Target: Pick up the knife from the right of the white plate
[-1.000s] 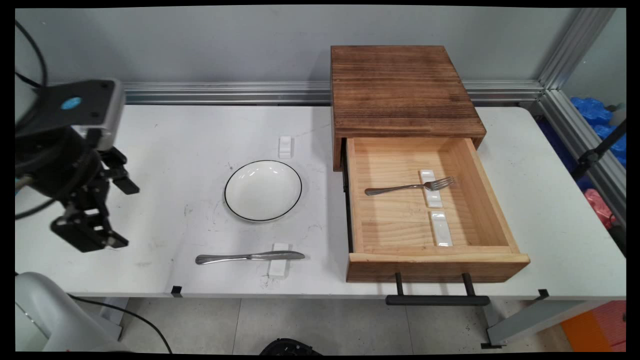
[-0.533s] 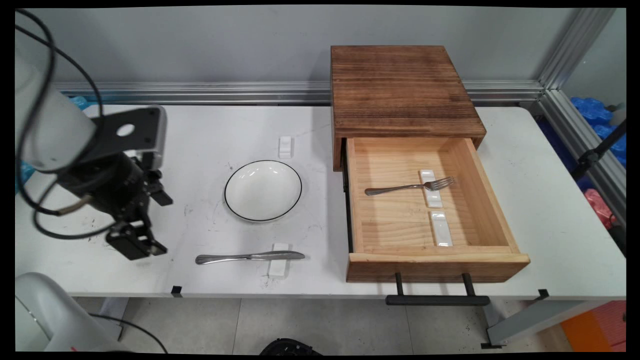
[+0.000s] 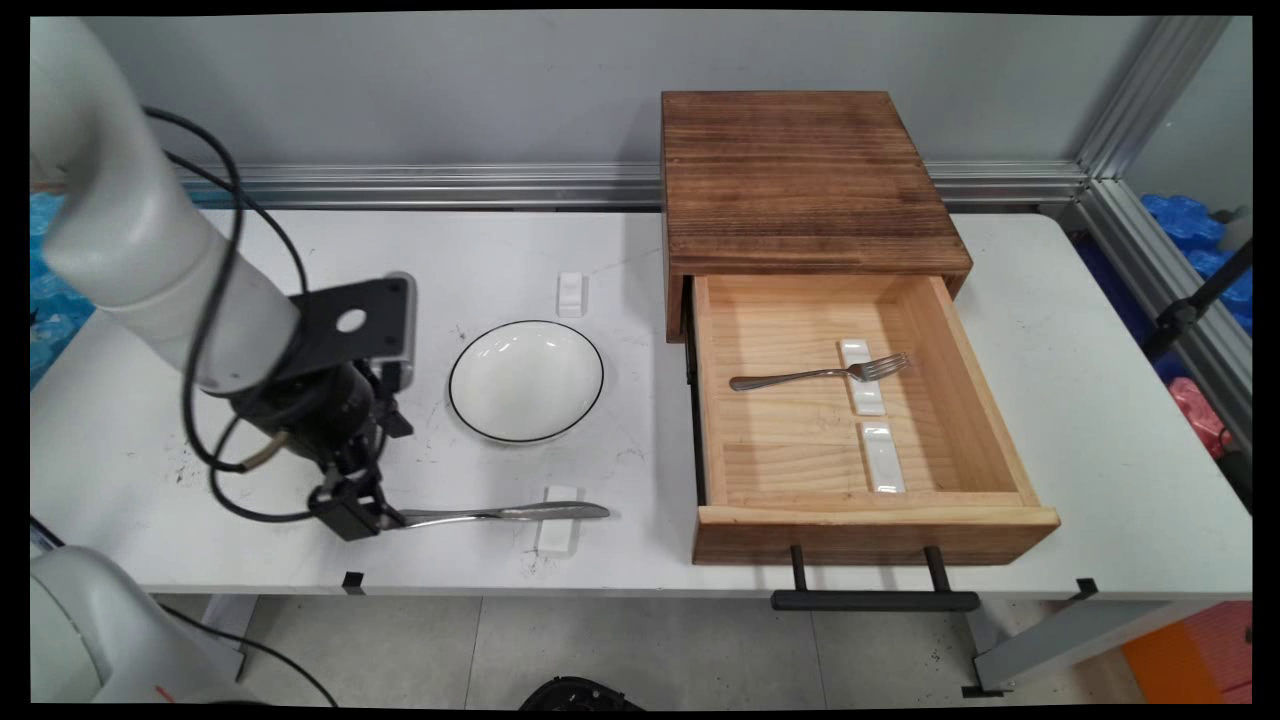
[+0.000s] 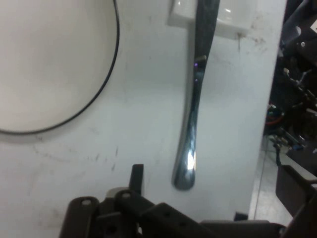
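Note:
My gripper grabs the knife by its handle near the blade (image 3: 477, 515) next, to lay it across the free white rest in the drawer (image 3: 882, 457).
A steel table knife (image 3: 500, 514) lies near the table's front edge, its blade across a small white rest (image 3: 557, 520). My gripper (image 3: 392, 475) hangs open at the knife's handle end, and its lower finger covers the handle's tip in the main view. In the hand view the knife (image 4: 195, 99) runs up the middle, with its rounded handle end between the two fingers (image 4: 137, 174) and its blade on the rest (image 4: 230, 20). Nothing is held. A white plate with a black rim (image 3: 526, 380) sits just right of the hand, and its rim (image 4: 106, 84) shows at the hand view's upper left.
A dark wooden cabinet (image 3: 800, 170) stands at the back right with its pale drawer (image 3: 870, 520) pulled out. In the drawer lie a fork (image 3: 815, 375) and two white rests (image 3: 882, 457). Another white rest (image 3: 570, 293) lies behind the plate. The table's front edge (image 3: 450, 588) is close.
The arm has swung right and down across the table's left side, from the far left to the knife's handle end. The fingers have stayed open. Nothing on the table has moved.

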Robot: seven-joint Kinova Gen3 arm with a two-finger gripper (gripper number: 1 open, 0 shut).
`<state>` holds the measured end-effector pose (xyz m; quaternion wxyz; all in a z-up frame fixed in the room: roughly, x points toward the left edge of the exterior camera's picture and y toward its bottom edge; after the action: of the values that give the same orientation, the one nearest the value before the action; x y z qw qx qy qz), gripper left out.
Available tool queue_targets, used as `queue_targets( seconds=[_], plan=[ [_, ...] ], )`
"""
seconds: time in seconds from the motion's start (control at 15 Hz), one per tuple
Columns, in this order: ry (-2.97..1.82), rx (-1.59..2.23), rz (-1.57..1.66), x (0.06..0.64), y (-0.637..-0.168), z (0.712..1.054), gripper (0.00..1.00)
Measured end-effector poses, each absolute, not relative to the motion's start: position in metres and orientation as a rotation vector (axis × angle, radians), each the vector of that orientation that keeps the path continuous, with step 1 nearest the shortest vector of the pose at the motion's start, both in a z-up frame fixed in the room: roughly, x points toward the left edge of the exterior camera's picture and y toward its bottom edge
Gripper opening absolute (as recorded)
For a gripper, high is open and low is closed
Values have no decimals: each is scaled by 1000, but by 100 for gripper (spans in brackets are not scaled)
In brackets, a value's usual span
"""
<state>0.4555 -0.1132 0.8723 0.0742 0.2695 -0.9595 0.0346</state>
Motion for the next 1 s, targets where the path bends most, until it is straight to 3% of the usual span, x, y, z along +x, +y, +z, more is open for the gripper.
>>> queue_targets(
  seconds=[0.53,1.0],
  plan=[
    [-2881,751,92,433,-134,820,100],
    [-2866,752,88,425,-145,795,100]
  ],
)
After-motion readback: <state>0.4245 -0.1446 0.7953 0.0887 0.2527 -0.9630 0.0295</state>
